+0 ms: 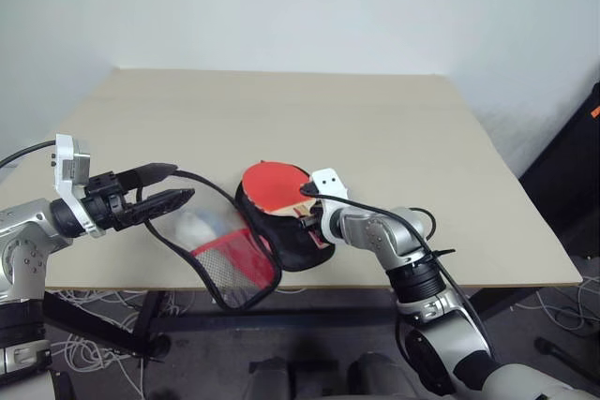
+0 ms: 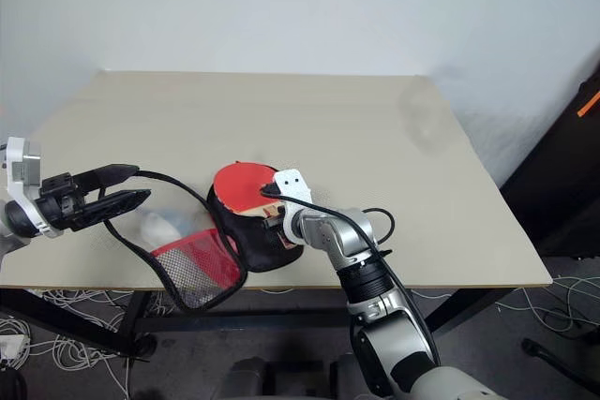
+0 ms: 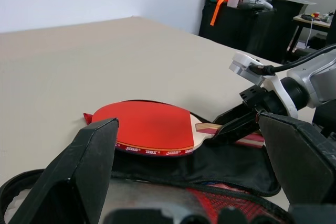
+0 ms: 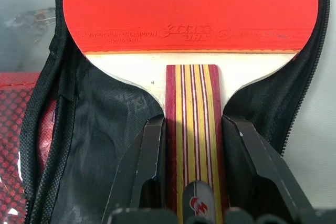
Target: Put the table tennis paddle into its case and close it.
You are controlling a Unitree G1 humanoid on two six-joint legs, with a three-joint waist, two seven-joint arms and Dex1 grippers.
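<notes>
The red blade [image 1: 274, 186] lies on the black lining [image 1: 298, 239] inside the zip edge and the paddle would remain there, so it is time for my right gripper to release it now.
The table tennis paddle [image 1: 275, 186] lies with its red blade over the open case [image 1: 292, 243], which rests near the table's front edge. Its striped wooden handle [image 4: 192, 129] sits between the fingers of my right gripper [image 1: 309, 216], which is shut on it. The blade [image 4: 189, 9] rests on the black lining, ringed by the zip edge. The case's red mesh flap [image 1: 234, 264] hangs off the table edge towards my left gripper [image 1: 181, 184]. That gripper stands open at the left, well above the table, and the flap's black zip edge passes beneath its spread fingers.
A small white lumpy wad [image 1: 197, 225] lies on the beige table [image 1: 375, 128] under the raised flap. Cables lie on the floor below the front edge. A dark bench with bags [image 3: 247, 9] stands beyond the table's right side.
</notes>
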